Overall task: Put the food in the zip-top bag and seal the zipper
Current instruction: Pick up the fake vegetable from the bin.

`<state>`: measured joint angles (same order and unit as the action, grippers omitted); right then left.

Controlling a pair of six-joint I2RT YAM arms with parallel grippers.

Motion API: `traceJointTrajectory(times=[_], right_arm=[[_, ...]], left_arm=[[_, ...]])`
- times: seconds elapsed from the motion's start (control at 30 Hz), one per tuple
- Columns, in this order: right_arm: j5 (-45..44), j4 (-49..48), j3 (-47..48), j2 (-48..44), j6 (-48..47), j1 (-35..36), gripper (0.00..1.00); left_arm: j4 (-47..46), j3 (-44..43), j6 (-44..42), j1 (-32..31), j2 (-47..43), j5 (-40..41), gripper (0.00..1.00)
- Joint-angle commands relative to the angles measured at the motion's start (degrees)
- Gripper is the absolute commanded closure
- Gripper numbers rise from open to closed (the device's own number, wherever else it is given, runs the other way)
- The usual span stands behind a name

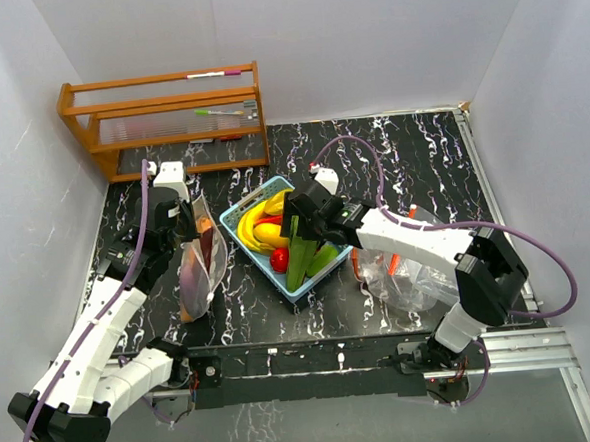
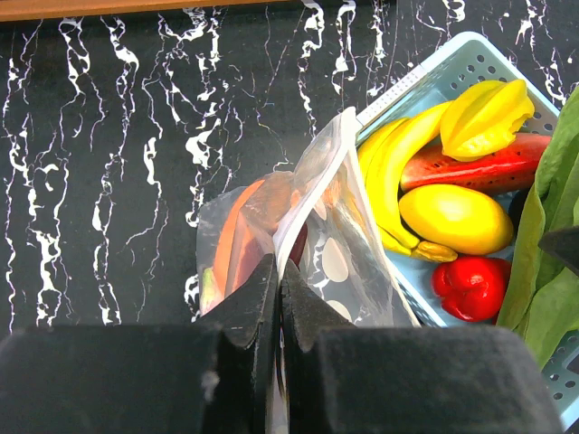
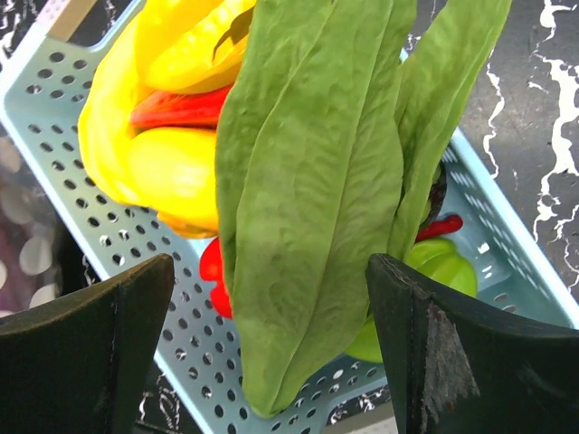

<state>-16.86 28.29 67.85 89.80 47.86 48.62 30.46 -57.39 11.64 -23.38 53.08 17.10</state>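
The right gripper isn't ready to close on the leaf [image 3: 308, 181] and needs to lower its fingers first. They are above the leaf, with one covering its edge, so they would miss if they closed now.
A clear zip-top bag [image 1: 199, 259] stands left of the light-blue basket [image 1: 257, 258]. My left gripper [image 1: 190, 239] is shut on the bag's top edge [image 2: 308, 194]. An orange piece [image 2: 237, 237] and a dark red piece are inside the bag. The basket [image 2: 407, 86] holds bananas [image 2: 398, 163], a watermelon slice [image 2: 493, 167], a mango [image 2: 455, 217], a red piece [image 2: 470, 285] and a yellow ridged fruit [image 2: 484, 117]. My right gripper [image 3: 271, 344] is open over the basket [image 3: 99, 235], its fingers on either side of a long green leaf [image 3: 308, 181] without touching it. A green piece [image 3: 443, 267] and a red chilli [image 3: 443, 226] lie behind the leaf.
A wooden rack [image 1: 168, 114] with pens stands at the back left. A second crumpled clear bag [image 1: 408, 269] with orange items lies right of the basket, under my right arm. White walls close in the table on three sides.
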Motion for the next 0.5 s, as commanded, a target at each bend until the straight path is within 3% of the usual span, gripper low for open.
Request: traceJointTrajectory(times=[0.0,0.27,0.47], right_arm=[[-1.8,1.2,5.0,2.5,-2.2,-1.0,0.10],[-3.2,2.0,5.5,6.4,-2.9,-1.4,0.13],[-4.9,2.3,6.2,8.9,-3.9,-1.8,0.26]], left_arm=[[0.0,-0.4,0.2,-0.2,-1.5,-0.3,1.00],[0.1,-0.5,-0.4,-0.2,-1.8,0.0,1.00],[0.3,-0.8,-0.5,-0.2,-2.2,0.0,1.00]])
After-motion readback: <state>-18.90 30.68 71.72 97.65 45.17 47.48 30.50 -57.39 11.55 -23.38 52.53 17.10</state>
